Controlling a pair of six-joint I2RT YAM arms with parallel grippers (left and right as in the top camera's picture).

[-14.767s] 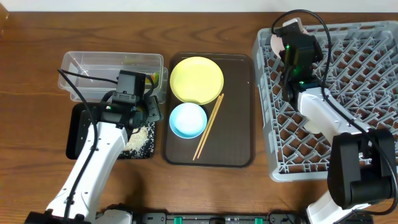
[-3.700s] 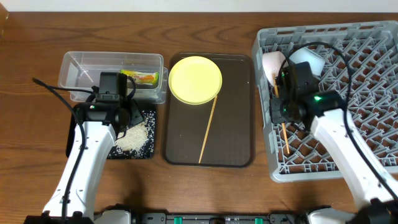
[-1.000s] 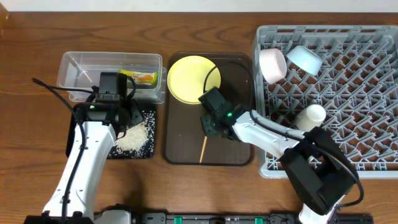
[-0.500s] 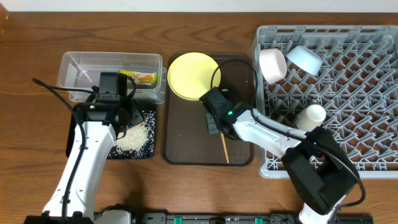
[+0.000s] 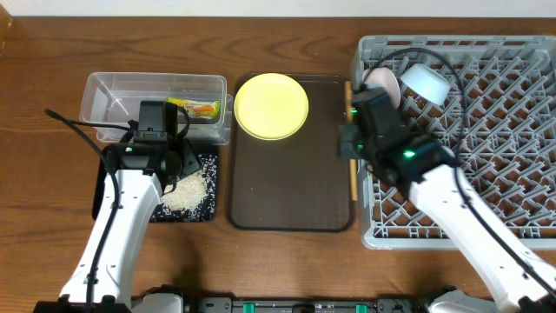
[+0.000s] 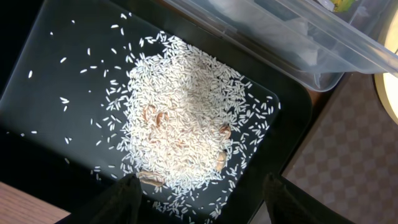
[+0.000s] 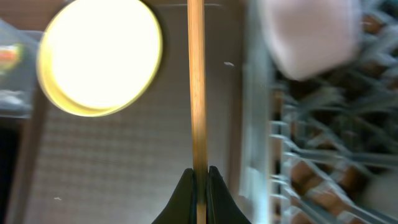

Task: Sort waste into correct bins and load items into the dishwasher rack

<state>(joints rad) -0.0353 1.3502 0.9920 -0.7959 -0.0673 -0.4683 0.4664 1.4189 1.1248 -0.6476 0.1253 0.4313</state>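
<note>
My right gripper needs to move the wooden chopstick (image 5: 352, 184) toward the rack before it lets go. The chopstick is short of the rack's rim and would fall on the edge of the brown tray.
My right gripper (image 5: 352, 146) (image 7: 199, 180) is shut on a wooden chopstick (image 5: 352, 184) (image 7: 196, 81) and holds it lengthwise over the seam between the brown tray and the grey dishwasher rack (image 5: 486, 130) (image 7: 323, 124). The white-pink bowl (image 5: 384, 80) (image 7: 311, 37) and light-blue bowl (image 5: 424, 80) sit in the rack's far left corner. The yellow plate (image 5: 271, 106) (image 7: 99, 56) lies on the brown tray. My left gripper (image 5: 184, 162) (image 6: 208, 199) is open above the rice (image 5: 187, 193) (image 6: 180, 130) in the black tray (image 5: 109, 187) (image 6: 56, 81). The wrapper (image 5: 198, 108) lies in the clear tub (image 5: 113, 96) (image 6: 298, 37). The cup and the other chopstick are hidden.
The brown serving tray (image 5: 287, 187) (image 7: 124, 162) (image 6: 354, 155) lies between the bins and the rack, holding only the plate at its far end. My right arm stretches across the rack's left half. Wooden table surrounds everything.
My right gripper has carried the chopstick from the middle of the brown tray rightward to the rack's left edge, and the chopstick now points straight along it. The left arm has moved a little sideways.
</note>
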